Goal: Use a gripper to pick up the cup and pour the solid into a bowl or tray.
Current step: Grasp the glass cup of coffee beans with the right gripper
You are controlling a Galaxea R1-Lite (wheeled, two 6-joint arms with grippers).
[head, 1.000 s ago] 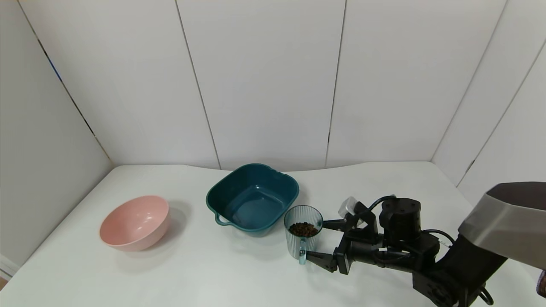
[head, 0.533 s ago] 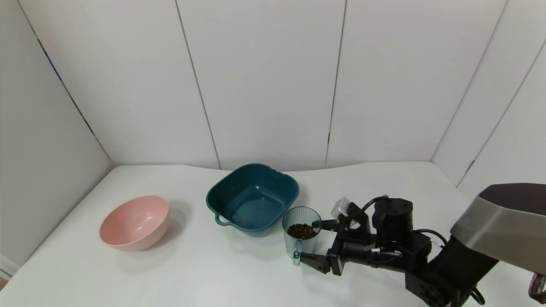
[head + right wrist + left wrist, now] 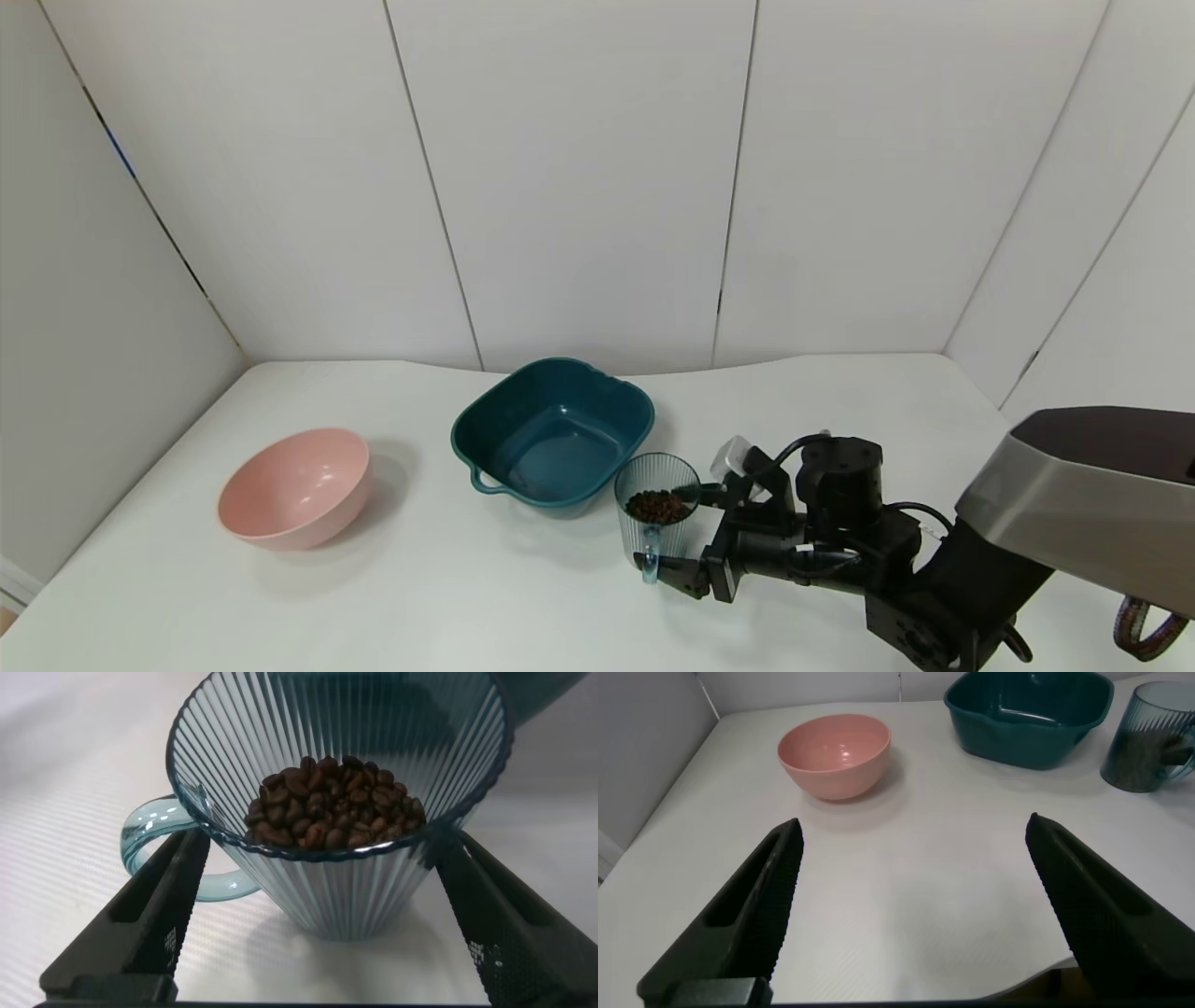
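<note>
Only the ends of the right gripper's fingers reach the cup's ribbed side (image 3: 673, 539) beside the cup's handle (image 3: 651, 547), so the right gripper should move forward before it closes on the cup.
The cup (image 3: 656, 521), pale blue-green and ribbed, stands upright on the white table just right of the teal bowl's near corner, handle towards me. It holds the solid (image 3: 658, 505), dark brown coffee beans. My right gripper (image 3: 674, 527) is open with the cup between its fingers, one by the handle and one at the far side. The right wrist view shows the cup (image 3: 355, 882), the coffee beans (image 3: 332, 812) and the gripper (image 3: 318, 845) with black fingers (image 3: 154, 919) flanking it. The teal bowl (image 3: 560, 369) is empty. My left gripper (image 3: 910, 831) is open and empty over bare table.
A round pink bowl (image 3: 294, 485) sits at the left, empty. In the left wrist view the pink bowl (image 3: 836, 754), teal bowl (image 3: 1027, 737) and cup (image 3: 1148, 737) lie ahead. White wall panels close the back and sides.
My right gripper has moved left along the table, so its open fingers now reach further round the cup. The cup has shifted slightly left.
</note>
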